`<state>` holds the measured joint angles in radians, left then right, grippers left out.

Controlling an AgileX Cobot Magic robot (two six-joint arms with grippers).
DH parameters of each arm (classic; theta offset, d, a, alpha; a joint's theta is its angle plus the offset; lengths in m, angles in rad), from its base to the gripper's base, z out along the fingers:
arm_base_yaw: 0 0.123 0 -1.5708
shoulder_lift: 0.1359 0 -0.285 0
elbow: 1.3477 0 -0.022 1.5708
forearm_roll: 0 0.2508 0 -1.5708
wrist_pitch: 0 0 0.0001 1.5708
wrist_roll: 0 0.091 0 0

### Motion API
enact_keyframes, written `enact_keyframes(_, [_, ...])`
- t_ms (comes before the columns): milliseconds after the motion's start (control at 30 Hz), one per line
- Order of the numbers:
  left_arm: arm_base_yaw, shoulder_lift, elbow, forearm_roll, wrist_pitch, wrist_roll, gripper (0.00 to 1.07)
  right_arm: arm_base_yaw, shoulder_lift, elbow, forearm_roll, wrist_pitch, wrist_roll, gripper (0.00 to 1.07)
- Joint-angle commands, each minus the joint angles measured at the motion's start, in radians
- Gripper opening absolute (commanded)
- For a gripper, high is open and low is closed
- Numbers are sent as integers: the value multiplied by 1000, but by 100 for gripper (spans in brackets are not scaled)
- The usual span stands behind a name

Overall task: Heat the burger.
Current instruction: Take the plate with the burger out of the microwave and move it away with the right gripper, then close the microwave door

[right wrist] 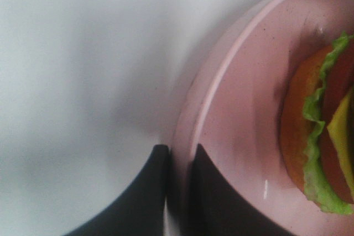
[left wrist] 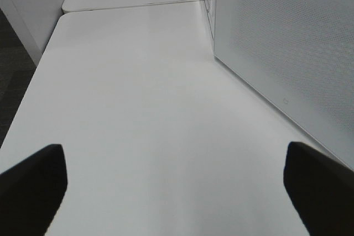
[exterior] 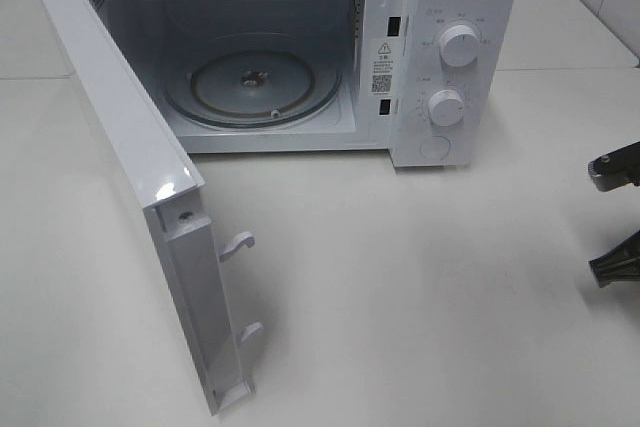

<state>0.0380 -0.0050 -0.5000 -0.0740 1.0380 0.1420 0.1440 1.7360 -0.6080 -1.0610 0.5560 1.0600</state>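
I need to release the plate with my right gripper, because the pink plate (right wrist: pixel 243 103) sits low on the white table and its shadow hugs the plate's rim.
In the right wrist view the burger (right wrist: pixel 323 131), with brown bun, green lettuce and yellow cheese, sits on a round pink plate (right wrist: pixel 243 103). My right gripper (right wrist: pixel 180 175) is shut on the plate's rim, one black finger (right wrist: pixel 146 192) under or outside the rim and the other inside. The exterior high view shows only black parts of the right arm (exterior: pixel 615 217) at the right edge; plate and burger are out of that view. My left gripper (left wrist: pixel 177 192) stands wide open over bare table, holding nothing.
A white microwave (exterior: pixel 455 7) stands at the back with its door (exterior: pixel 130 167) swung wide open toward the front left. Its glass turntable (exterior: pixel 250 87) is bare. The microwave's perforated door (left wrist: pixel 287 42) is close beside the left gripper. The table (exterior: pixel 420 297) is white.
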Motion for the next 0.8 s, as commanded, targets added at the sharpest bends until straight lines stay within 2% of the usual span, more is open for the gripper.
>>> enact_keyframes(33, [3, -17, 2, 0, -3, -1, 101, -4, -2, 0, -30, 11, 8, 6])
enact_keyframes(100, [3, -17, 2, 0, -3, -1, 101, -4, -2, 0, -25, -23, 5, 13])
enact_keyframes(133, [3, -17, 2, 0, -3, -1, 101, -4, -2, 0, -25, -23, 5, 13])
enact_keyframes(167, [3, -17, 2, 0, -3, -1, 101, -4, -2, 0, -14, -44, 3, 20])
enact_keyframes(200, [3, -17, 2, 0, -3, -1, 101, -4, -2, 0, -14, -44, 3, 20])
enact_keyframes(233, [3, -17, 2, 0, -3, -1, 101, -4, -2, 0, -8, -52, 0, 24])
enact_keyframes(267, [3, -17, 2, 0, -3, -1, 101, -4, -2, 0, 8, -57, -3, 35])
enact_keyframes(300, [3, -17, 2, 0, -3, -1, 101, -4, -2, 0, 8, -57, -3, 35])
enact_keyframes(333, [3, -17, 2, 0, -3, -1, 101, -4, -2, 0, 14, -58, -7, 42])
enact_keyframes(367, [3, -17, 2, 0, -3, -1, 101, -4, -2, 0, 29, -58, -20, 55])
enact_keyframes(400, [3, -17, 2, 0, -3, -1, 101, -4, -2, 0, 29, -58, -20, 55])
enact_keyframes(433, [3, -17, 2, 0, -3, -1, 101, -4, -2, -1, 37, -58, -30, 60])
enact_keyframes(467, [3, -17, 2, 0, -3, -1, 101, -4, -2, -6, 67, -55, -47, 70])
enact_keyframes(500, [3, -17, 2, 0, -3, -1, 101, -4, -2, -6, 67, -55, -47, 70])
enact_keyframes(533, [3, -17, 2, 0, -3, -1, 101, -4, -2, -6, 96, -58, -61, 77])
enact_keyframes(700, [3, -17, 2, 0, -3, -1, 101, -4, -10, -9, 188, -55, -133, 78])
enact_keyframes(800, [3, -17, 2, 0, -3, -1, 101, -4, -62, -11, 297, -55, -261, 76])
